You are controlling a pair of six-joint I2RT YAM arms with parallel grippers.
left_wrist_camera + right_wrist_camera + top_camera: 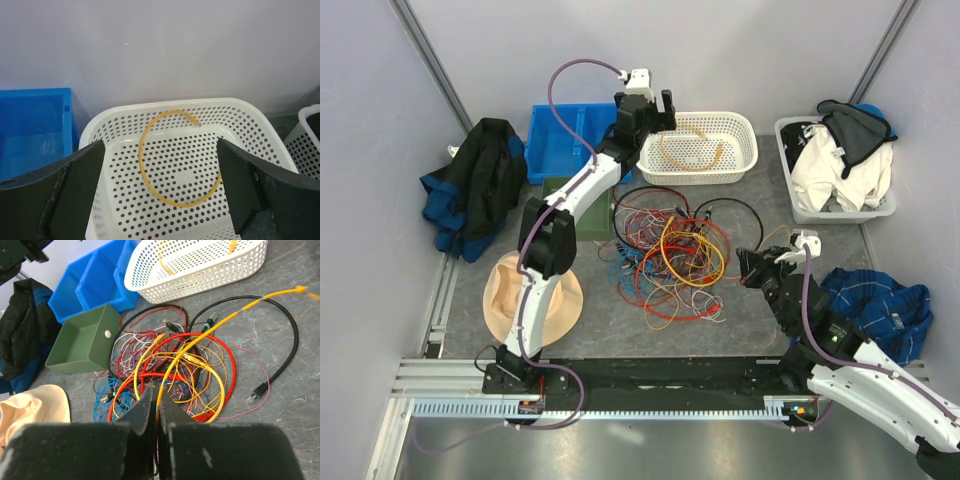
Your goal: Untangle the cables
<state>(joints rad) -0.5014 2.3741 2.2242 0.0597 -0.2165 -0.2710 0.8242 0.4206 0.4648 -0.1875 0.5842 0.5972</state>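
Note:
My left gripper should grab the thin yellow cable from my right gripper next. The cable is already clear of the tangle, so it can go into the white basket.
The cables lie in a tangle [665, 255] of red, yellow, blue, white and black loops on the grey table, also seen in the right wrist view as the tangle [150, 357]. My right gripper [157, 399] is shut on a thin yellow cable [220, 325] that is clear of the heap and reaches toward the upper right in the right wrist view. In the top view the right gripper [752, 268] sits at the heap's right edge. My left gripper [161, 152] hangs open over the white basket [175, 103]. A single orange-yellow cable [140, 160] lies curled inside the basket, free of the fingers.
A blue bin [560, 140] and a green box [82, 340] stand left of the white basket [745, 165]. A straw hat [510, 300] and a dark jacket [475, 185] lie at the left. A basket of clothes [835, 175] and a blue plaid cloth [885, 305] are at the right.

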